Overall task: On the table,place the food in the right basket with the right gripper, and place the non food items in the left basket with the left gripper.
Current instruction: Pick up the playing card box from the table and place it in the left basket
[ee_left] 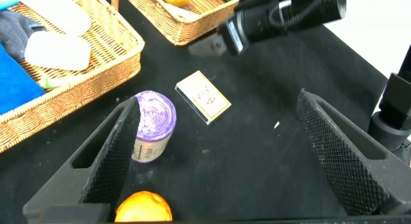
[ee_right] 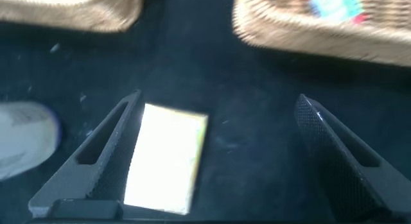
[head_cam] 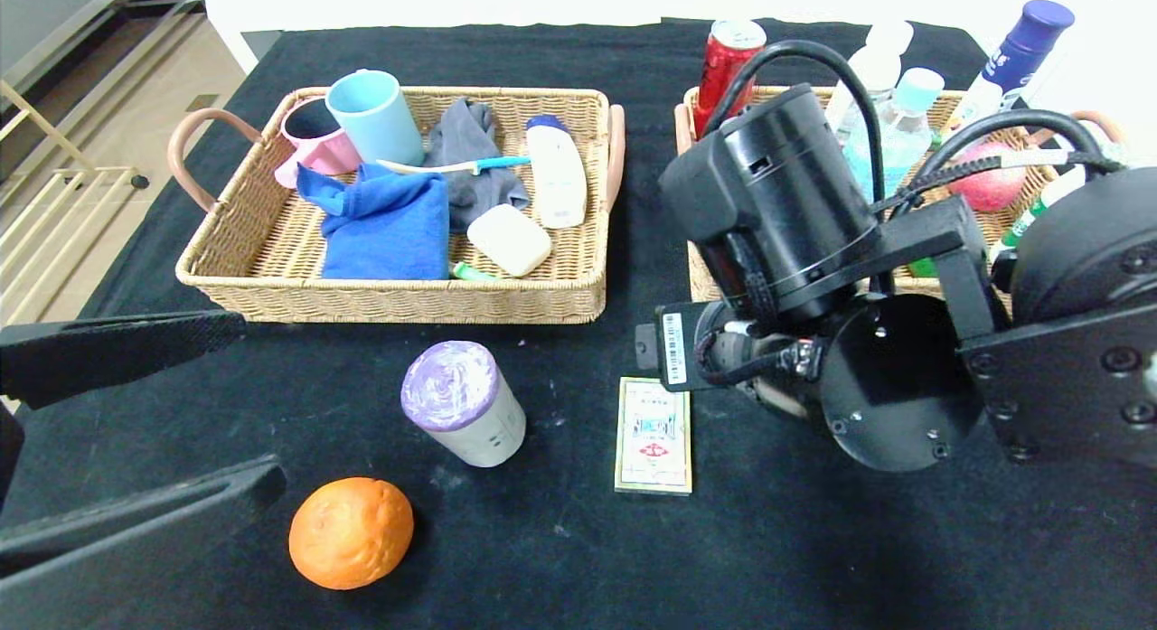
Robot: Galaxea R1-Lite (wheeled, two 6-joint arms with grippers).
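The card box is lying flat with its broad side point(head_cam: 653, 435) point(ee_right: 166, 161) up, so my right gripper should grab it by its long narrow side edges next.
On the black table point(head_cam: 813, 540) lie a dimpled orange point(head_cam: 351, 532), a purple-topped roll point(head_cam: 461, 402) in a white sleeve and a flat yellow-edged card box point(head_cam: 653, 436). My left gripper point(head_cam: 260, 399) hovers open at the near left, with the roll point(ee_left: 154, 124) by one finger and the orange point(ee_left: 142, 208) close below; it holds nothing. The right arm point(head_cam: 786, 214) hangs in front of the right basket point(head_cam: 696, 273) and hides its fingers there. In the right wrist view the right gripper point(ee_right: 218, 99) is open and empty over the cloth, the card box point(ee_right: 166, 158) beside one finger.
The left basket point(head_cam: 271, 250) at the back left holds mugs, cloths, a toothbrush and soap. The right basket holds a red can point(head_cam: 728, 65), bottles point(head_cam: 895, 124) and a red fruit. A gap of black cloth separates the baskets.
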